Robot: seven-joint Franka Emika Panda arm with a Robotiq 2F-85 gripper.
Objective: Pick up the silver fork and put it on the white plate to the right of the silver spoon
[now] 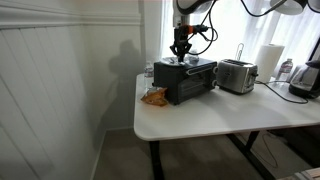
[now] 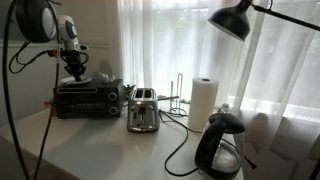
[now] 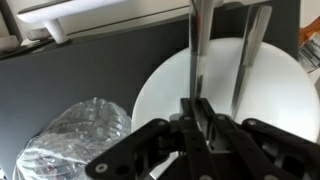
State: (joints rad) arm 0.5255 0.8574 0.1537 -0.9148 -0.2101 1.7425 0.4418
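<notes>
The silver fork's handle crosses the white plate's rim beside the spoon, and my fingers are low inside that rim, so my gripper releases the fork now.
In the wrist view my gripper is shut on the thin handle of the silver fork, which runs straight up the picture over the white plate. Both ends of the fork are hidden or out of frame. A second silver utensil, the spoon, lies on the plate beside it, apart from the fork. The plate sits on the black toaster oven, also visible in the other exterior view. In both exterior views the gripper hangs just above the oven's top.
A crinkled clear plastic bag lies next to the plate. A silver toaster, a white paper-towel roll and a black kettle stand on the white table. An orange snack bag lies by the oven.
</notes>
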